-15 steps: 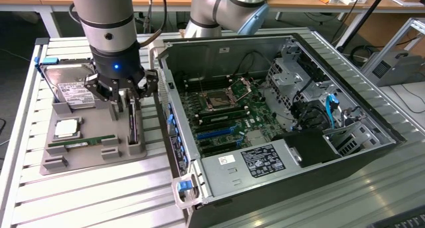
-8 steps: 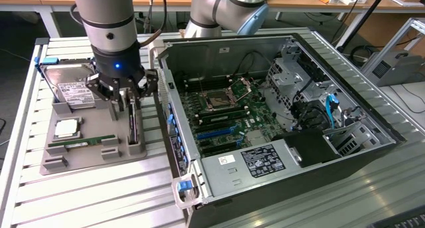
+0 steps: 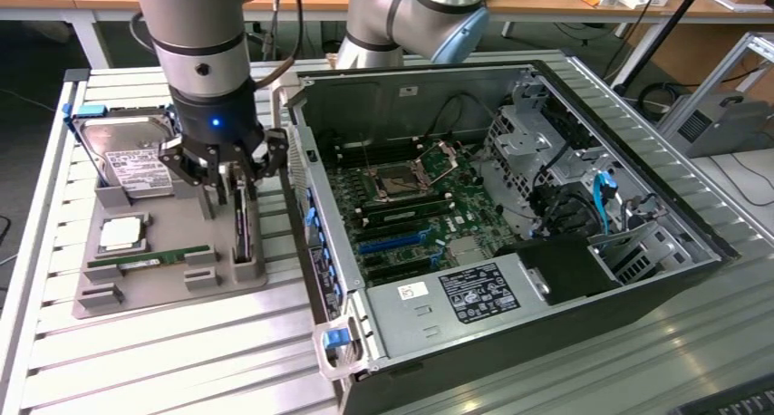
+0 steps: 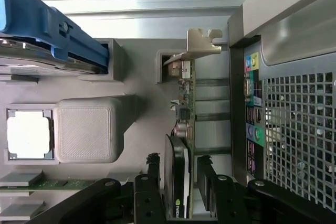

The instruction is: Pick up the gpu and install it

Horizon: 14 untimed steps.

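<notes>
The robot's gripper next needs to grab the GPU by its flat-sided dark cooler to install it, since board-mounted parts and a bent bracket crowd the far end of the GPU.
The gpu stands on its long edge in a slot of the grey parts holder, at the exterior view's left of the open computer case. My gripper hangs straight above it, open, with one finger on each side of the card. In the wrist view the gpu shows its green board, a silver bracket at the far end and a dark cooler close to the camera. The gripper straddles that dark part, and a narrow gap is left between the card and each of the fingers.
The holder also carries a hard drive with blue rails, a CPU and a RAM stick. The case lies on its side with the motherboard exposed. Its rear wall stands close beside the gpu.
</notes>
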Each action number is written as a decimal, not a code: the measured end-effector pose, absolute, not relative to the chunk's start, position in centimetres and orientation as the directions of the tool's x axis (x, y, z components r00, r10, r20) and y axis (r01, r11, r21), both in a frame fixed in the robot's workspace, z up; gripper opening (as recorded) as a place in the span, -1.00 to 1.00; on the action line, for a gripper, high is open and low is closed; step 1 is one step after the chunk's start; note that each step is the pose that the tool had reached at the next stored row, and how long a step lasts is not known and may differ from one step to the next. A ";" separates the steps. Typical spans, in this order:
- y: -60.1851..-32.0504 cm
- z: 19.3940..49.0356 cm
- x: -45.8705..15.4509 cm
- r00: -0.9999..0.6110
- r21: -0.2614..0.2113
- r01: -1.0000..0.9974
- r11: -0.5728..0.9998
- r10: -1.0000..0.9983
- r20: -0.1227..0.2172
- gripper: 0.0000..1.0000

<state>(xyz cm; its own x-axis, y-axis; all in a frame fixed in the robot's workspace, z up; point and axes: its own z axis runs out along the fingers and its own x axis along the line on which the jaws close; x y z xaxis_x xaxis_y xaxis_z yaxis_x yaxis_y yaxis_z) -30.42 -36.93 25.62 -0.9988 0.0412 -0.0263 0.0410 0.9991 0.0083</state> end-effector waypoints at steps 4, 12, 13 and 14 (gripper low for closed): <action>-36.9 25.3 -30.4 -0.999 0.003 0.039 0.999 0.039 -0.027 -0.15; -36.9 24.7 -30.4 -0.999 0.000 0.037 0.999 0.037 -0.027 -0.15; -36.9 24.6 -30.4 -0.999 0.000 0.036 0.999 0.036 -0.027 -0.15; -36.9 24.5 -30.4 -0.999 0.000 0.036 0.999 0.036 -0.027 -0.15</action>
